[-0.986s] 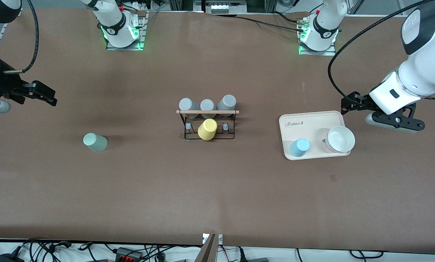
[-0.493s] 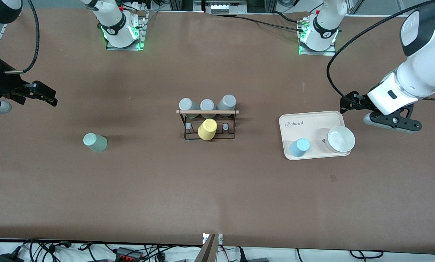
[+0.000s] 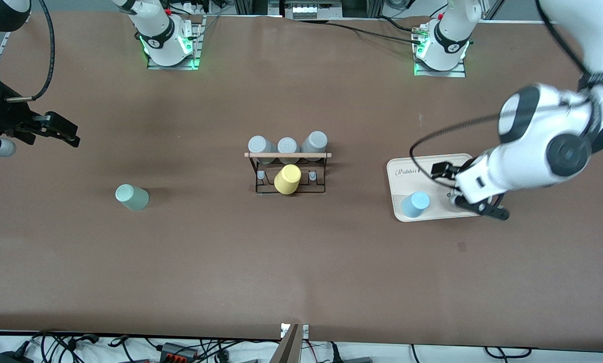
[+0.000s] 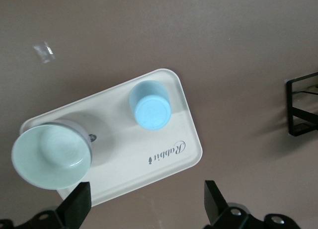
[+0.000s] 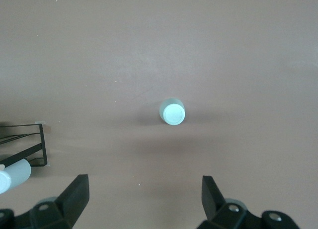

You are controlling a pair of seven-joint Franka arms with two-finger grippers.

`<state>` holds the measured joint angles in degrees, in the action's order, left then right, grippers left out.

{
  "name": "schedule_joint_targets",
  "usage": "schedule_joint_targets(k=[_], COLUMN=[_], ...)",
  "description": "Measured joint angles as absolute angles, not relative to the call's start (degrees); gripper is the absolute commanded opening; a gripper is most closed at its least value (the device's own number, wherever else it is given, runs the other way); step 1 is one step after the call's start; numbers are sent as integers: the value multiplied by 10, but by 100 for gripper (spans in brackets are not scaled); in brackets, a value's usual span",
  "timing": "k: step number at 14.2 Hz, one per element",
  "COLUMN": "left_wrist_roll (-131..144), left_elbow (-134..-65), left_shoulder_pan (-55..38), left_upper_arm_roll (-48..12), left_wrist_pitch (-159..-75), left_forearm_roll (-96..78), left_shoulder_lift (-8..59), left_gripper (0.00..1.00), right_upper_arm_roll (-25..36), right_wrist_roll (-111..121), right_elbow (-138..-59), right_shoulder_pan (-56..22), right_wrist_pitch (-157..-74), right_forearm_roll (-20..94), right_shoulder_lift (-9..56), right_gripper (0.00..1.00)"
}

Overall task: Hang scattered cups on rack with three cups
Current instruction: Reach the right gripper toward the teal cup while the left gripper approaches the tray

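Observation:
The light blue cup should hang on the black wire rack, so next my left gripper needs to grab the cup by its closed base end (image 3: 420, 200).
The pale mint cup (image 3: 131, 196) stands alone on the table toward the right arm's end; it also shows in the right wrist view (image 5: 172, 112). The light blue cup (image 3: 415, 204) stands on the cream tray (image 3: 432, 164) and shows in the left wrist view (image 4: 149, 106). The black wire rack (image 3: 287, 174) with a wooden rod stands mid-table. My left gripper (image 3: 440, 169) is open and empty over the tray (image 4: 146, 209). My right gripper (image 3: 62, 132) is open and empty (image 5: 144, 204), above the table near the right arm's end.
Three grey cups (image 3: 287, 146) sit on the rack's row away from the front camera and a yellow cup (image 3: 287, 179) on its nearer row. A white bowl (image 4: 49, 157) sits on the tray (image 4: 164, 154) beside the blue cup, under the left arm in the front view.
The left arm has swung in from beside the tray toward the table's middle, so its gripper is now over the tray. The right arm and all cups have not moved.

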<state>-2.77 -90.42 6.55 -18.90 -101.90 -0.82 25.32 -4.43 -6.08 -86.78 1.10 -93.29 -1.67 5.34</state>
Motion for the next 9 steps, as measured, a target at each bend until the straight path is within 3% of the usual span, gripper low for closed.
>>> schedule_joint_targets(k=[5,9], left_wrist_roll=[-28,-29], left_elbow=[-887,-886], left_shoulder_pan=[65,51], left_upper_arm_roll=[-189,-189], left_wrist_pitch=[-1030,-1099], left_forearm_roll=[-8,4], left_shoulder_lift=[340,368], left_gripper=[100,100], right_upper_arm_roll=[-44,-44], right_wrist_roll=[-61,-61], right_elbow=[-868,-869], right_shoulder_pan=[12,12], right_wrist_pitch=[-932,-930], right_forearm_roll=[-16,-16], right_shoulder_lift=[55,73], right_gripper=[100,100])
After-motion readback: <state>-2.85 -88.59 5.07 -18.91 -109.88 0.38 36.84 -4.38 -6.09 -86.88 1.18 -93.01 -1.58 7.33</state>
